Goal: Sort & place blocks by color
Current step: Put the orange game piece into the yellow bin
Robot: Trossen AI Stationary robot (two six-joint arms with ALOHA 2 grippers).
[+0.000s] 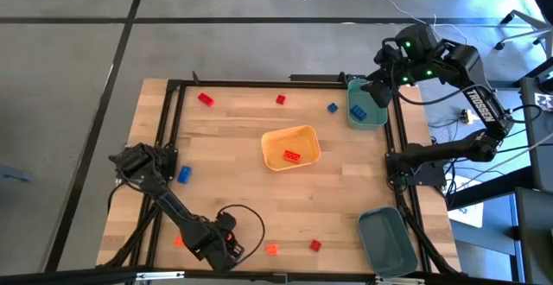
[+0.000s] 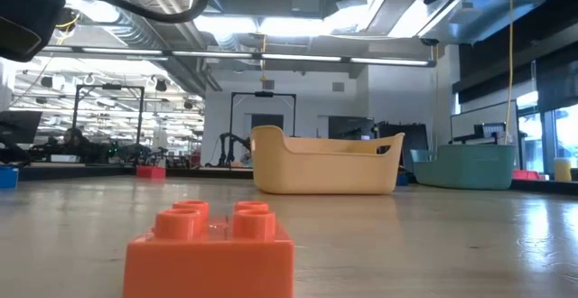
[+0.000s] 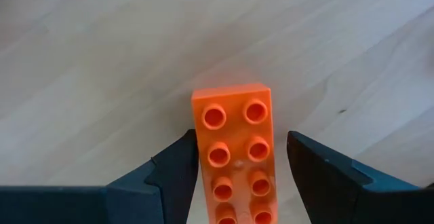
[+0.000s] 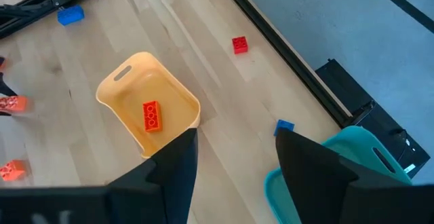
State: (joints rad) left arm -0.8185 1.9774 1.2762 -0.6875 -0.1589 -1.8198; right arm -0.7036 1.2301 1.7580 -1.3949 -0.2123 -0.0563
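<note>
The orange brick (image 3: 237,157) should next be picked up by its long sides with my left gripper. Then it can be sorted into the yellow-orange tray.
Small bricks lie scattered on the wooden table. My left gripper (image 1: 224,239) (image 3: 242,142) is open near the near-left corner. It points down over an orange brick (image 3: 236,159) (image 1: 179,242) that lies flat, studs up, between its fingers. Another orange brick (image 1: 271,250) (image 2: 212,244) and a red one (image 1: 315,245) lie along the near edge. Red bricks (image 1: 205,98) (image 1: 280,99) and a blue one (image 1: 332,107) lie at the far side, another blue one (image 1: 184,174) at the left. My right gripper (image 1: 370,91) (image 4: 235,134) hangs open and empty above the far teal bin (image 1: 367,105). My left gripper stands astride the orange brick's long sides from above, fingers across its width. One finger (image 3: 178,166) is right beside the brick's side (image 3: 198,163); I cannot tell whether it touches. The other finger stands clear of it. The brick rests flat on the table.
A yellow-orange tray (image 1: 304,135) (image 4: 119,91) in the middle of the table holds one red-orange brick (image 1: 292,155). The far teal bin holds a blue brick (image 1: 359,110). A second teal bin (image 1: 386,242) sits at the near right corner. A black frame (image 1: 259,84) borders the table.
</note>
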